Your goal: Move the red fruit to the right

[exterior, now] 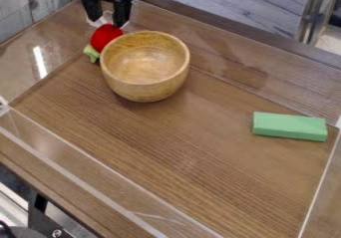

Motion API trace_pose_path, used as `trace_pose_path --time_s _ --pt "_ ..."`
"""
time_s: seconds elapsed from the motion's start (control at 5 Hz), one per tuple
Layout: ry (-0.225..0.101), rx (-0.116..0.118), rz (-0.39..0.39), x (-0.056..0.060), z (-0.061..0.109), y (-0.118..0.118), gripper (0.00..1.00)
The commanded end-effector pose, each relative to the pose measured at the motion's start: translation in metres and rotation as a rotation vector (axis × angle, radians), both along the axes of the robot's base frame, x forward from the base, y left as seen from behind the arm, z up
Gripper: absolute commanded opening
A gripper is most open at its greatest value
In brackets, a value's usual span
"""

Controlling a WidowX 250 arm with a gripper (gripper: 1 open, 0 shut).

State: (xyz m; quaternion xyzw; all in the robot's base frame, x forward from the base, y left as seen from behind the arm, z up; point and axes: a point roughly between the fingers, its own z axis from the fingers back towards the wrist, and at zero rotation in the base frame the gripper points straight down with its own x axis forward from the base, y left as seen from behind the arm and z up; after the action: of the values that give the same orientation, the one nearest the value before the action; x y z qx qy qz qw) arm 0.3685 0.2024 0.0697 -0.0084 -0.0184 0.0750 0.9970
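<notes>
My gripper's fingers are above the top of the red fruit (104,37) beside the wooden bowl (144,65). I should lower my gripper before I close it on the fruit.
The red fruit (104,37) is small and bright red, with a light green leafy end (91,53) at its lower left. It lies on the wooden table at the far left, tucked against the back-left rim of the wooden bowl (144,65). My black gripper (106,16) hangs pointing down directly over the fruit, its fingers open on either side of the fruit's top. Whether the fingers touch the fruit cannot be made out.
A flat green rectangular block (290,126) lies at the right side of the table. Clear raised walls (27,132) border the tabletop. A grey planked surface and a metal table leg (310,23) stand behind.
</notes>
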Motion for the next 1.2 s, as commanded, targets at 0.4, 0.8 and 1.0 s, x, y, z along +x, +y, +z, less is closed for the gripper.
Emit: trace_pose_path --time_s 0.4,0.8,1.0 --pt "-0.019 0.035 0.106 0.002 0.002 0.011 1.00" --pt "-0.006 0.035 0.205 0.002 -0.026 0.010 1.00" --pt "-0.005 0.037 0.204 -0.002 -0.035 0.008 0.00"
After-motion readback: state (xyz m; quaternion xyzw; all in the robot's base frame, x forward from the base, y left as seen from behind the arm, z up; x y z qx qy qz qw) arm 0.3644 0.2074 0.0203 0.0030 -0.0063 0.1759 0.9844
